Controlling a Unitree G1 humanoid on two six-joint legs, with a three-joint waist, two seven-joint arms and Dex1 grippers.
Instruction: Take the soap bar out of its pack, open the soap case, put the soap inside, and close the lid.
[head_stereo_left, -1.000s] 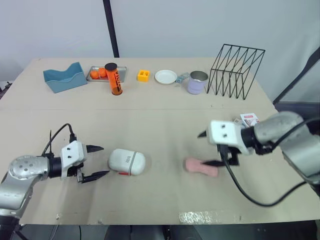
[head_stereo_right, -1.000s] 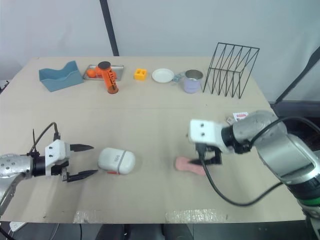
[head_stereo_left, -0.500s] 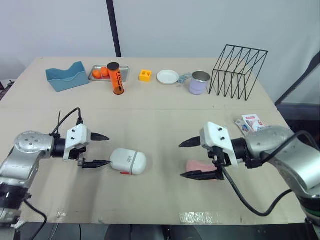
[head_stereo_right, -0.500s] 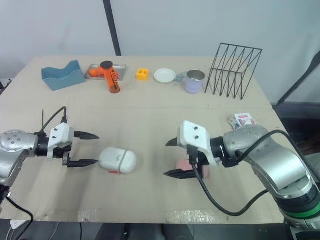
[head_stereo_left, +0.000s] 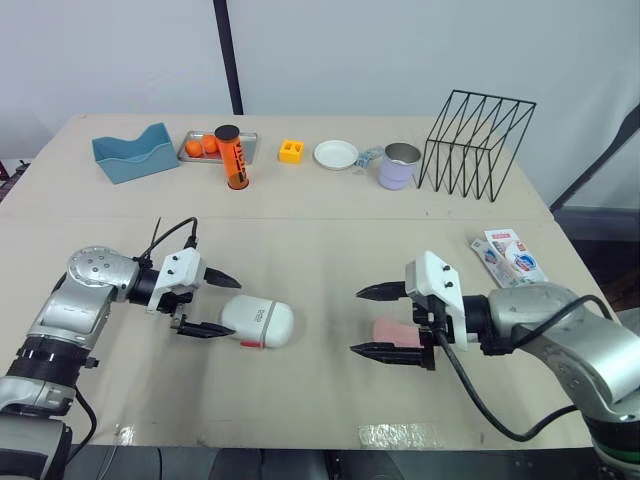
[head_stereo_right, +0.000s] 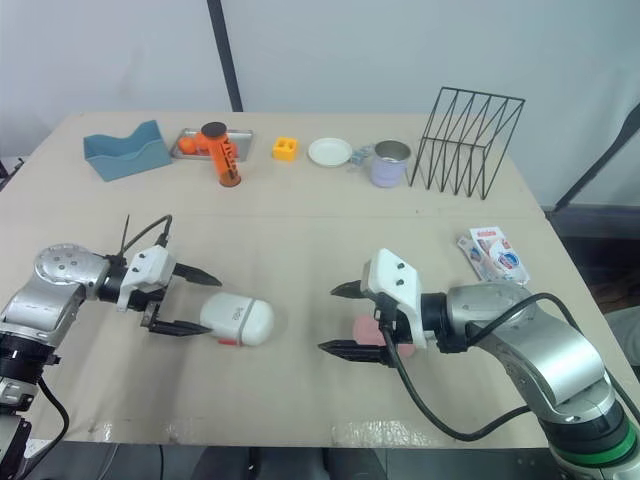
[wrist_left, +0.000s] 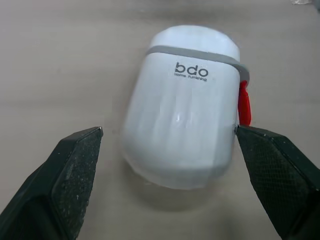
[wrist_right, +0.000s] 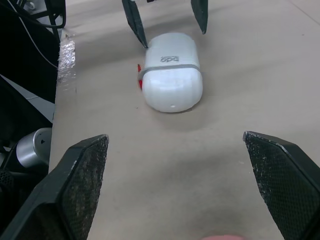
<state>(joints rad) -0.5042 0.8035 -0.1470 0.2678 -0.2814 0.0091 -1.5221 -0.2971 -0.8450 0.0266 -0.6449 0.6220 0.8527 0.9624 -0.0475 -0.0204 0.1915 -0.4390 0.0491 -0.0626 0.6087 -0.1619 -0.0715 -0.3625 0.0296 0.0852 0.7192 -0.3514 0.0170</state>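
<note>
I will grab the soap case by its rounded base (head_stereo_left: 237, 315) with my left gripper next. That way, the soap case's domed lid (head_stereo_left: 281, 326) stays free to open.
The white soap case (head_stereo_left: 262, 321) lies shut on the table at centre left, its red latch (wrist_left: 243, 103) on the near side. My left gripper (head_stereo_left: 237, 306) is open, and its fingertips (wrist_left: 82, 145) straddle the case's left end without touching it. The bare pink soap bar (head_stereo_left: 392, 331) lies on the table right of centre. My right gripper (head_stereo_left: 355, 321) is open and points left toward the case, with the soap lying between the rear parts of its fingers. The empty soap pack (head_stereo_left: 510, 255) lies at the right edge.
Along the far edge stand a blue holder (head_stereo_left: 135, 153), a tray with oranges (head_stereo_left: 205, 147), an orange tube (head_stereo_left: 231, 158), a yellow block (head_stereo_left: 291, 151), a white plate (head_stereo_left: 334, 154), a mug (head_stereo_left: 397, 165) and a black wire rack (head_stereo_left: 475, 140). Tape (head_stereo_left: 400, 435) marks the front edge.
My left gripper has moved right until its tips flank the case's end. My right gripper has moved left, still pointing that way, low over the soap. The camera view has shifted slightly.
</note>
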